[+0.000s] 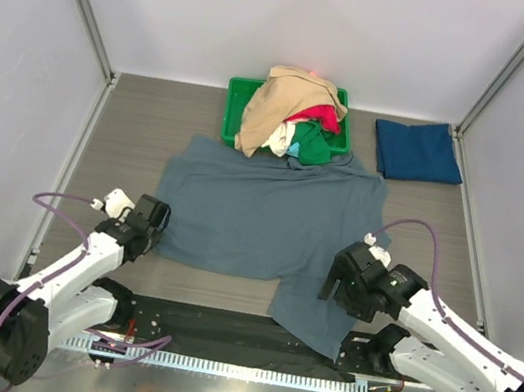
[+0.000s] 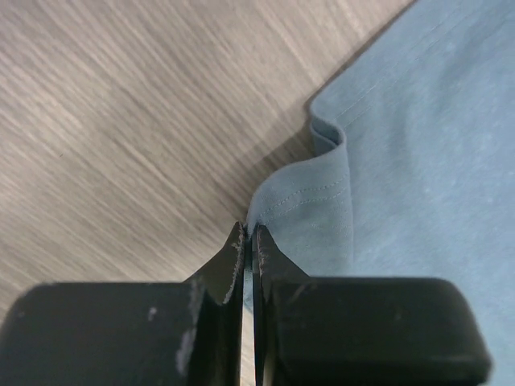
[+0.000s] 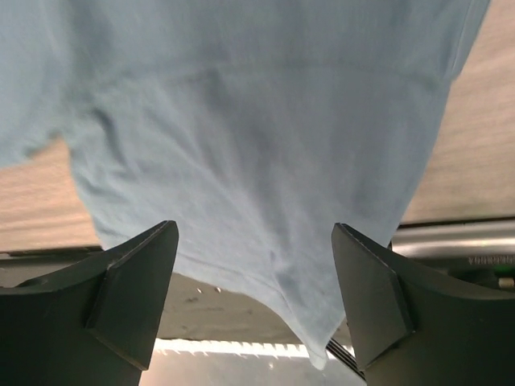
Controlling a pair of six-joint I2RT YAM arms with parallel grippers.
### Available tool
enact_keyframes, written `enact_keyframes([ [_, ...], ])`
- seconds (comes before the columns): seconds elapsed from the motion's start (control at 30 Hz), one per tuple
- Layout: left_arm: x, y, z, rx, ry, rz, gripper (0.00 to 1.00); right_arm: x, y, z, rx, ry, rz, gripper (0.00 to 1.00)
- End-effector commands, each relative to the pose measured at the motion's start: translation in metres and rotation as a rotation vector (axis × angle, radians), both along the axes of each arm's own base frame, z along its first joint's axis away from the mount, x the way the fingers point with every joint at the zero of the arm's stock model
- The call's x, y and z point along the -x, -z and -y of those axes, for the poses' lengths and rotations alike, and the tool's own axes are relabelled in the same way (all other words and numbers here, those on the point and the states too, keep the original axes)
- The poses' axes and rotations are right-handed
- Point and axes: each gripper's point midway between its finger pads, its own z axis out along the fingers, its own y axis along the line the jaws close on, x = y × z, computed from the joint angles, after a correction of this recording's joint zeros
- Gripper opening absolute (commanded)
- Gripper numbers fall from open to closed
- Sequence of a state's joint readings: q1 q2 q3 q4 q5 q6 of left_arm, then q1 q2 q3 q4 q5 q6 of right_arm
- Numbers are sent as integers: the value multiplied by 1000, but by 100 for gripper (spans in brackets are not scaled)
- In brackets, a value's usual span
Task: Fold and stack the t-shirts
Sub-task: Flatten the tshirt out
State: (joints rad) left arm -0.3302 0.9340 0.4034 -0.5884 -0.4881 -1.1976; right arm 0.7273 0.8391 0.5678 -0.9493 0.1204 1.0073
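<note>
Next, my right gripper grabs the t-shirt's near flap at its hanging hem (image 1: 314,343) (image 3: 267,296), so that both grippers fold the near side of the t-shirt over.
A large slate grey-blue t-shirt (image 1: 269,213) lies spread on the table's middle. My left gripper (image 1: 151,222) is at its near left corner. In the left wrist view the left gripper (image 2: 249,233) is shut, pinching the raised hem of the shirt (image 2: 314,209). My right gripper (image 1: 347,277) hovers over the shirt's near right flap, which hangs past the table edge. In the right wrist view the right gripper (image 3: 253,273) is open and empty, with the cloth (image 3: 257,137) below it. A folded dark navy-teal t-shirt (image 1: 417,150) lies at the back right.
A green plastic bin (image 1: 237,111) stands at the back centre, piled with a tan t-shirt (image 1: 279,98), a red one (image 1: 319,117), a green one (image 1: 313,146) and a white one (image 1: 278,142). White walls enclose the table. A black and metal rail (image 1: 217,335) runs along the near edge.
</note>
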Motion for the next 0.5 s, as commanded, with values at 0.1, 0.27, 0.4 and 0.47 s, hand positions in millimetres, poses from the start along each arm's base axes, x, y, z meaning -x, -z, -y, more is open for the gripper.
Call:
enact_keyframes([
  [0.1,-21,-15,3,19,24,89,0,20,0,-13,77,11,-59,79],
  [0.27,-20,-16,6,43,41,108,0,42,-2,-21,175,-83,-101,78],
  [0.4,-18,-15,7,57,49,121,0,60,4,-25,233,-129,-144,76],
  [0.47,-18,-16,7,62,53,130,0,74,11,-33,213,-145,-168,74],
])
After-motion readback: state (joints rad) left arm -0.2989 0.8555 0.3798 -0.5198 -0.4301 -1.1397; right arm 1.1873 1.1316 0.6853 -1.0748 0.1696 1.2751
